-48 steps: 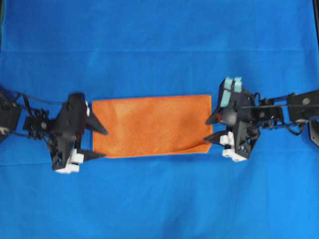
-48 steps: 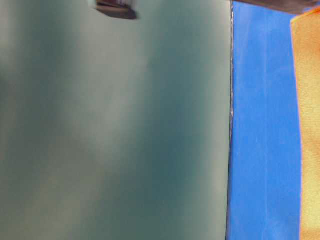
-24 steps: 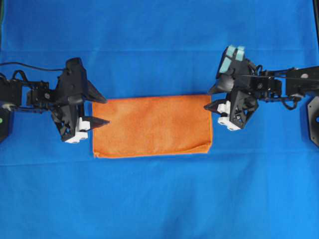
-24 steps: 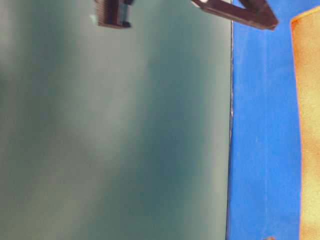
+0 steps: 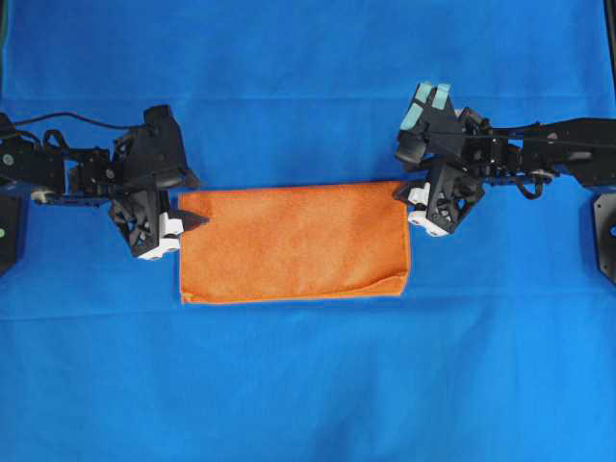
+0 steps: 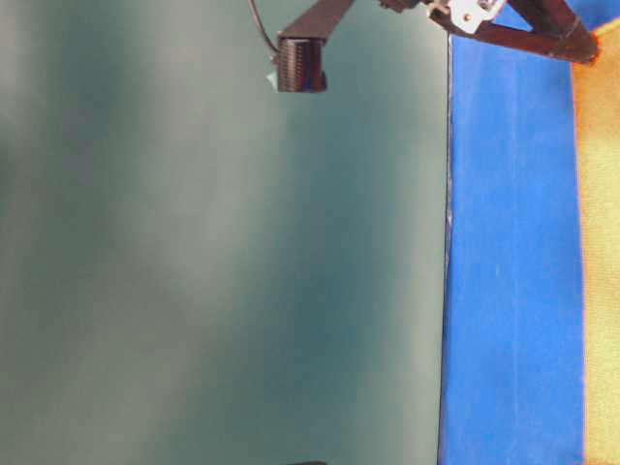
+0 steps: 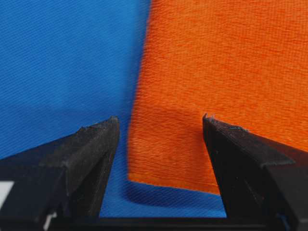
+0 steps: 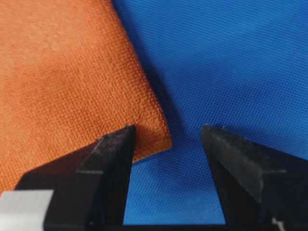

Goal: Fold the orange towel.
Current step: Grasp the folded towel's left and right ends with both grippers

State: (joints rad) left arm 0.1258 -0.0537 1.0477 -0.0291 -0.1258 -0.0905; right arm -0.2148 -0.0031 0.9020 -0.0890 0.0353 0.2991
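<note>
My left gripper grabs one of the towel's corners next, to fold the orange towel point(image 5: 294, 243) over on itself.
The orange towel point(image 5: 294, 243) lies flat on the blue cloth as a wide rectangle, with a loose lip along its near right edge. My left gripper point(image 5: 196, 201) is open at the towel's far left corner. In the left wrist view that corner of the towel point(image 7: 216, 62) lies between the spread left gripper point(image 7: 160, 122) fingers, ungripped. My right gripper point(image 5: 404, 205) is open at the far right corner. In the right wrist view the towel point(image 8: 62, 72) ends in a corner just inside the right gripper point(image 8: 168, 129), close to its left finger.
A blue cloth point(image 5: 308, 385) covers the whole table. In the table-level view its edge point(image 6: 448, 291) meets a grey-green wall, the towel point(image 6: 603, 242) shows at the right border, and a black arm part point(image 6: 298, 63) with a cable hangs at the top.
Both grippers have moved from the towel's near corners along its short sides to its far corners, still open. The towel has stayed where it was.
</note>
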